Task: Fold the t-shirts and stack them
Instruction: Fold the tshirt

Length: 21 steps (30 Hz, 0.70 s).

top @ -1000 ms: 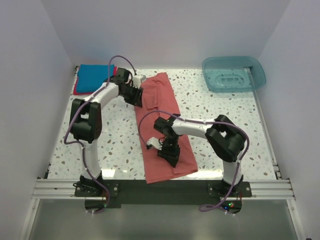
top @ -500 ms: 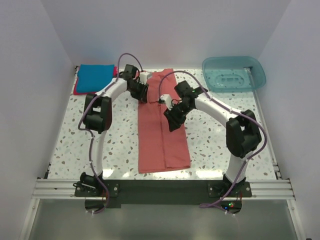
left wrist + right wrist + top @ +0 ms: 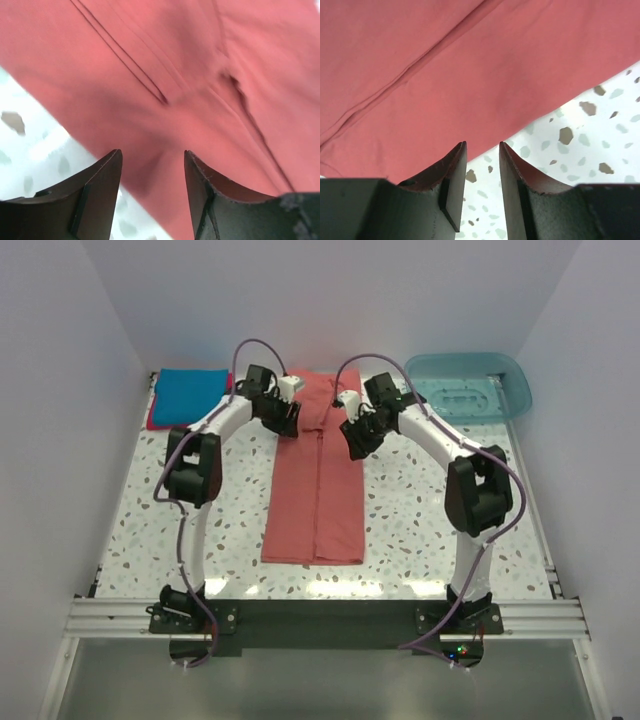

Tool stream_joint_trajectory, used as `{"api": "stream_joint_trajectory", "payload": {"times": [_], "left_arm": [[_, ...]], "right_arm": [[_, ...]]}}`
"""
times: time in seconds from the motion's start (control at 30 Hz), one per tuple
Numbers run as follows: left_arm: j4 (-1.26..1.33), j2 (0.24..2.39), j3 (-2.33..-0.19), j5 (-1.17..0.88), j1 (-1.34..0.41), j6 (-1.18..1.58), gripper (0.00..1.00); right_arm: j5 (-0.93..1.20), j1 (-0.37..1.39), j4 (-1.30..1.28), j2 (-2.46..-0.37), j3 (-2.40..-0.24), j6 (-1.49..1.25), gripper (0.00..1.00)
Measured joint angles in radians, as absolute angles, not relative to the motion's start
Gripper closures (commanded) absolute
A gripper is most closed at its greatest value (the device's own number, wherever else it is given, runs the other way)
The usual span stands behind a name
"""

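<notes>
The t-shirt's near end has to be folded toward its far end, so the left gripper should next grab the near end's corner on the left gripper's side.
The salmon-red t-shirt (image 3: 315,490) lies down the middle of the table as a long narrow strip, its two sides folded in to a centre seam. My left gripper (image 3: 286,420) hovers at the strip's far left edge, open and empty; the left wrist view shows the gripper (image 3: 152,152) over the cloth (image 3: 175,75). At the far right edge my right gripper (image 3: 356,436) stands open. Its narrow gap (image 3: 482,143) holds nothing, just over the shirt's border (image 3: 470,65). A folded bright blue t-shirt (image 3: 190,390) rests on a crimson-pink one (image 3: 153,422) at the back left.
A translucent teal tub (image 3: 467,387) stands at the back right corner. White walls close in the speckled table (image 3: 430,510) on three sides. The arm bases sit on the rail at the near edge.
The right arm swung from the shirt's near end to its far end, the left shifted slightly back. The shirt went from skewed and rumpled to a straight strip. The left jaws widened.
</notes>
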<state>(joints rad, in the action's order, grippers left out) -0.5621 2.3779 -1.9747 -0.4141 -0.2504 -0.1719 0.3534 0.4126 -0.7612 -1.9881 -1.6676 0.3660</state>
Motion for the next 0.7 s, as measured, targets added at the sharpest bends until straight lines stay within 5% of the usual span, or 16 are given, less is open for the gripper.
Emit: {"api": "stream_joint_trajectory", "payload": {"times": [0.3, 0.5, 0.7], "left_arm": [[-0.437, 1.817, -1.485, -0.687, -0.121, -0.302, 0.34], [-0.635, 1.388, -1.178, -0.837, -0.095, -0.847, 0.33], [-0.864, 1.219, -0.796, -0.857, -0.199, -1.317, 0.35]], "right_arm": [[0.471, 0.419, -0.764, -1.802, -1.523, 0.447, 0.52], [0.498, 0.596, -0.8, -1.502, -1.272, 0.641, 0.45], [0.468, 0.816, -0.767, -1.36, -0.959, 0.758, 0.4]]}}
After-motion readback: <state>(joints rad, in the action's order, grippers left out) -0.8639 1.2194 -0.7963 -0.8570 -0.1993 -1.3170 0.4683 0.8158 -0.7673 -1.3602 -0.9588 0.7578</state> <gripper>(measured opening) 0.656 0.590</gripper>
